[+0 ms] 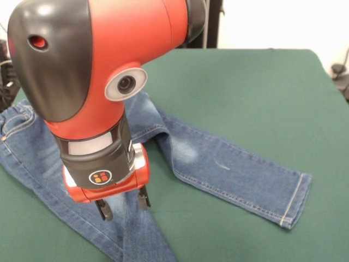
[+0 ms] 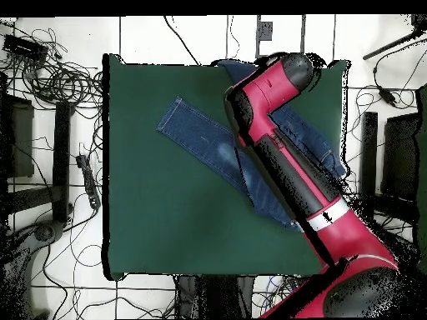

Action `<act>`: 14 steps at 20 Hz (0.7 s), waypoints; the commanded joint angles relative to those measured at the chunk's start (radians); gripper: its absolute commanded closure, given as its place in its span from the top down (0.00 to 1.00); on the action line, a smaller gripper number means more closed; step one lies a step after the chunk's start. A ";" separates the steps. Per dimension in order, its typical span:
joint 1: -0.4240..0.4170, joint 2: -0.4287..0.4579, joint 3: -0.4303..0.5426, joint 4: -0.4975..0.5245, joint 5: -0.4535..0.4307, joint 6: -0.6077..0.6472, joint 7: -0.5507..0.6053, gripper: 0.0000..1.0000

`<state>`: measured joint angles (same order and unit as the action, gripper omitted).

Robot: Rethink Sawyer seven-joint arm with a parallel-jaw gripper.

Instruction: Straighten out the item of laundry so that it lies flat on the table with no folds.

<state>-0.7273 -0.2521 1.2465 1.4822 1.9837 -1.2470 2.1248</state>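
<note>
The folded leg is still to be straightened flat. My gripper grips the jeans by the denim of that leg next.
The blue denim jeans lie on the dark green table. One leg stretches to the right and ends in a hemmed cuff. The other leg runs down to the picture's bottom edge, and the waistband is at the far left. The legs spread apart in a V. My gripper is open, its two black fingers pointing down just above the lower leg near the crotch, holding nothing. In the overhead view the jeans lie at the far right part of the table, and the arm hides their middle and the gripper.
Bare green table spreads right of the jeans in the front view and left of them in the overhead view. Cables and black stands lie on the tiled floor round the table.
</note>
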 commanded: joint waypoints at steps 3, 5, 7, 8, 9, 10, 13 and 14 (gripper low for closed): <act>0.047 0.064 -0.066 0.039 0.008 -0.014 -0.200 1.00; 0.046 0.068 -0.067 0.041 0.006 -0.007 -0.199 1.00; 0.046 0.069 -0.071 0.042 -0.003 -0.002 -0.204 1.00; 0.044 0.071 -0.067 0.042 -0.001 -0.003 -0.204 0.00; 0.045 0.071 -0.067 0.038 0.000 -0.012 -0.211 0.00; 0.045 0.071 -0.067 0.033 0.001 -0.021 -0.219 0.00; 0.045 0.070 -0.070 0.031 -0.004 -0.029 -0.230 0.00; 0.046 0.070 -0.070 0.031 -0.005 -0.029 -0.229 0.00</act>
<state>-0.7267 -0.2479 1.2461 1.4853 1.9534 -1.2468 2.1248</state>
